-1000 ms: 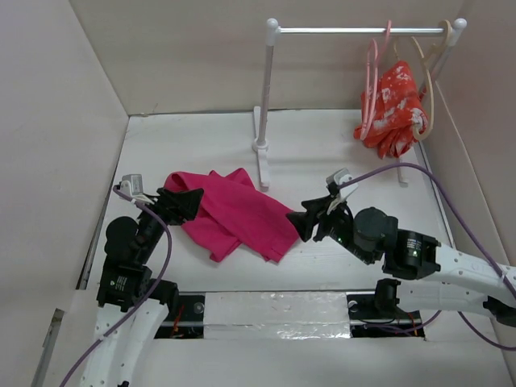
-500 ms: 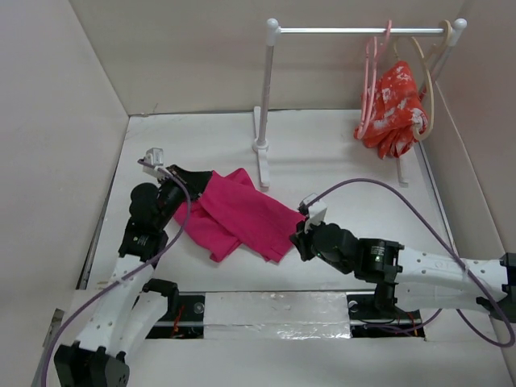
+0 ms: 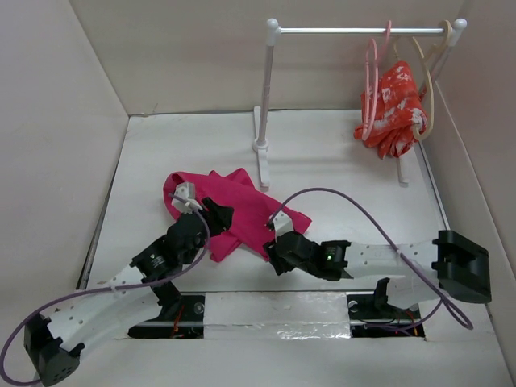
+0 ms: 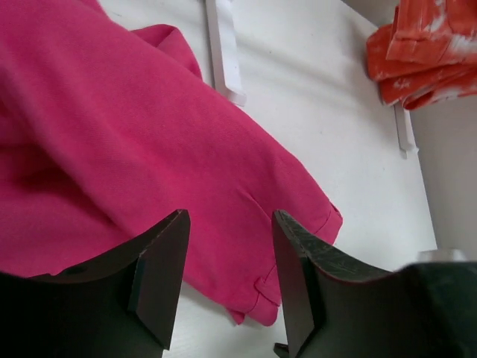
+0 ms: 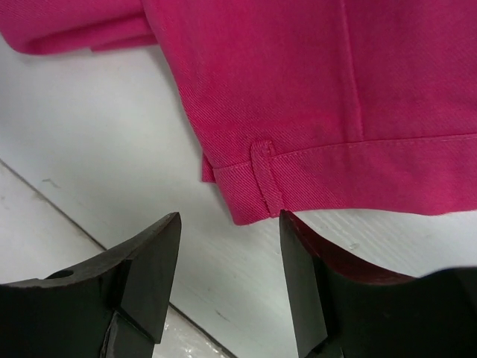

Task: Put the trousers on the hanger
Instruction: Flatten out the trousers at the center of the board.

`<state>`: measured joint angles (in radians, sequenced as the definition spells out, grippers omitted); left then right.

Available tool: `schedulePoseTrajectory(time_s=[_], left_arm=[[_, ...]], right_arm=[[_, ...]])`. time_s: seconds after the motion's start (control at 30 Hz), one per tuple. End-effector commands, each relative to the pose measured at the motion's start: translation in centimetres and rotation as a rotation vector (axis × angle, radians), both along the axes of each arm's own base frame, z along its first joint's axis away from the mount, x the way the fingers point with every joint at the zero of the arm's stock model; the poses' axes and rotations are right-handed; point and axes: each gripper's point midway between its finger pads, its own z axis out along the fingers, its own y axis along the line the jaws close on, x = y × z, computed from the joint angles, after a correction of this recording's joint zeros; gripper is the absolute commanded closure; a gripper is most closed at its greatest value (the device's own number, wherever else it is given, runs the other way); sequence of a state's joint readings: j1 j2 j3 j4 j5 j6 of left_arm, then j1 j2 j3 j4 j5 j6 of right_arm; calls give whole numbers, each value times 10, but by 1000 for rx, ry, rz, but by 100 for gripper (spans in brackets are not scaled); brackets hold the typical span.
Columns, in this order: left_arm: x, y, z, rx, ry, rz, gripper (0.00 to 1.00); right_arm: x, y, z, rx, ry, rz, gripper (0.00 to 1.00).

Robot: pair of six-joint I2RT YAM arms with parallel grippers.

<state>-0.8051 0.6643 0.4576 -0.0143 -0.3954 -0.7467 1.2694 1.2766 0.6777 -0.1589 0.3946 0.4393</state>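
Note:
The robot's right gripper next needs to grip the waistband corner with the belt loop (image 3: 267,255) to spread the trousers (image 3: 242,201) out for the hanger.
The magenta trousers (image 3: 242,201) lie crumpled on the white table, left of centre. My left gripper (image 3: 219,216) is open and empty over their near-left part; in the left wrist view (image 4: 229,220) its fingers frame the cloth (image 4: 112,134) below. My right gripper (image 3: 270,256) is open and empty just short of the waistband; in the right wrist view (image 5: 231,220) a waistband corner with a belt loop (image 5: 264,186) lies just beyond the fingertips. The light-pink hanger (image 3: 372,81) hangs on the rail at the back right.
A white clothes rack (image 3: 266,89) stands at the back; its foot (image 4: 223,52) lies close behind the trousers. A red-orange patterned garment (image 3: 395,105) hangs on a beige hanger (image 3: 431,81) beside the pink one. Beige walls enclose the table.
My left arm has swung from the trousers' far-left edge to over their near side. My right gripper has moved left and down to the waistband. The trousers have barely shifted.

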Motion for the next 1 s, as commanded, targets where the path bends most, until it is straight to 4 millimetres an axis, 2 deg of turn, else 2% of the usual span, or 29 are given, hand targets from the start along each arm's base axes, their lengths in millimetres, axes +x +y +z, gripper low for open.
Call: schedulePoseTrajectory(time_s=[0.0,0.1,0.23,0.27,0.37,0.5,0.53,0.57,0.6,0.63,0.67,0.77,0.8,0.87,0.9,0.93,0.97], left_arm=[[-13,37,-34,70,74,171,54],[-22,39,-62,105,146,205,43],[-29,42,-69,136,199,279,40],[-32,43,-72,125,215,305,36],[-41,45,-79,155,225,334,36],[-51,43,-90,171,252,373,35],[-54,40,-91,179,253,368,35],[-56,43,-95,197,264,380,32],[-58,43,-100,225,275,383,30],[-59,42,-102,214,291,395,30],[-60,44,-105,219,299,404,30],[-62,45,-115,186,314,421,31],[-62,45,-115,177,310,419,31],[-58,46,-109,152,278,420,30],[-56,46,-106,143,264,419,29],[-52,46,-101,129,242,425,27],[-46,38,-96,83,226,416,26]], right_arm=[[9,24,2,55,-8,2,39],[15,24,-14,15,4,-27,39],[22,21,-29,-27,23,-51,44],[23,21,-31,-29,25,-58,45],[28,14,-35,-33,18,-99,57],[33,8,-22,-7,-10,-136,88],[35,3,-18,-10,-24,-154,91],[36,2,-3,26,-42,-162,93],[40,-4,3,37,-54,-182,97],[41,-10,9,35,-68,-195,98],[49,-16,28,79,-89,-227,99],[57,-35,58,119,-129,-289,100],[62,-45,79,176,-151,-317,100],[67,-53,99,221,-174,-314,100],[70,-60,118,275,-196,-329,100],[71,-62,128,301,-204,-324,100],[69,-63,137,324,-213,-317,100]])
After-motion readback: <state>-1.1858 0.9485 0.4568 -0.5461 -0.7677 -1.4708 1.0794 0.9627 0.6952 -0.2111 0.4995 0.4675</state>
